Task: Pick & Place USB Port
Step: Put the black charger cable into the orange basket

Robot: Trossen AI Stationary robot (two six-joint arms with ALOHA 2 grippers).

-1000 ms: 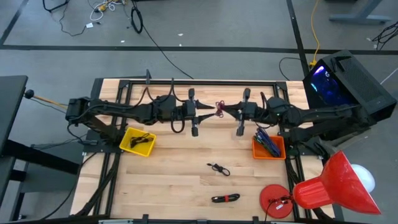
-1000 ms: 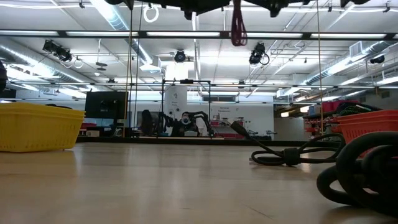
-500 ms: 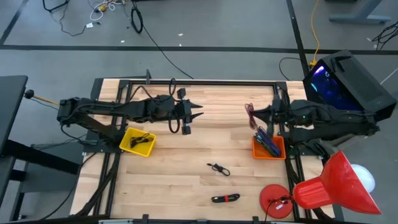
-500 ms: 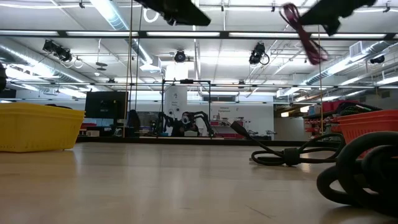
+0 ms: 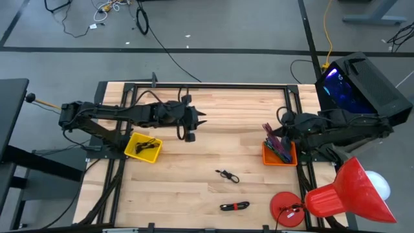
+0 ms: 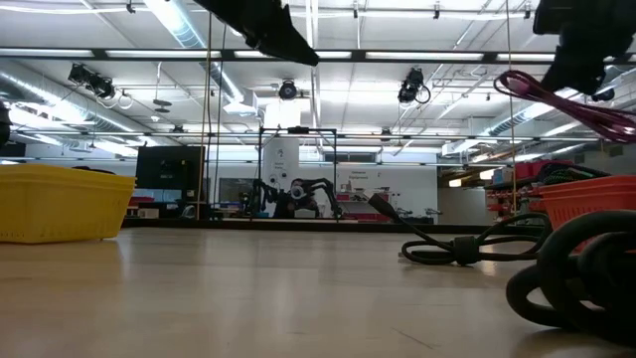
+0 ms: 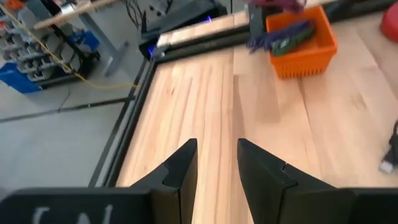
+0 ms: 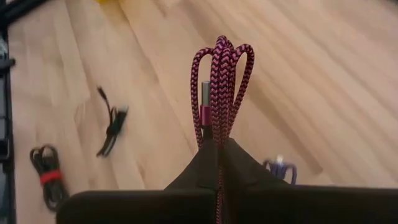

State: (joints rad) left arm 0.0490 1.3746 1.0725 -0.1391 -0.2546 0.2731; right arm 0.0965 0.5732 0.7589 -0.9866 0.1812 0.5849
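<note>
My right gripper needs to bring the magenta cable down inside before opening: the cable's loops jut over wood past the orange basket (image 5: 279, 155).
A magenta braided USB cable (image 8: 221, 81), bundled in loops, sticks out of my right gripper (image 8: 217, 152), which is shut on it. In the high view this gripper (image 5: 272, 133) hovers over the far edge of the orange basket (image 5: 279, 155); the low view shows the cable (image 6: 566, 99) slanting above the basket (image 6: 586, 199). My left gripper (image 5: 200, 120) is open and empty above the far middle of the table; the left wrist view shows its fingers (image 7: 217, 168) apart over bare wood. My right gripper pinches the looped cable bundle between its two fingers, by the end nearest the fingers (image 8: 214, 134). Several strands lie side by side in the hold, and a metal plug (image 8: 204, 93) lies among them. The bundle is lifted clear and juts out past the fingertips.
The orange basket holds purple and dark cables (image 5: 282, 149). A yellow basket (image 5: 143, 147) with a black cable stands at the left. A loose black cable (image 5: 227, 175) and a black bundle with a red tie (image 5: 235, 206) lie on the near wood, beside a red disc (image 5: 288, 207).
A second ago both grippers met over the far middle of the table with the magenta cable between them. My right gripper has since carried the cable toward the table's right edge and lower, over the orange basket. My left gripper has drawn back toward the left without it.
</note>
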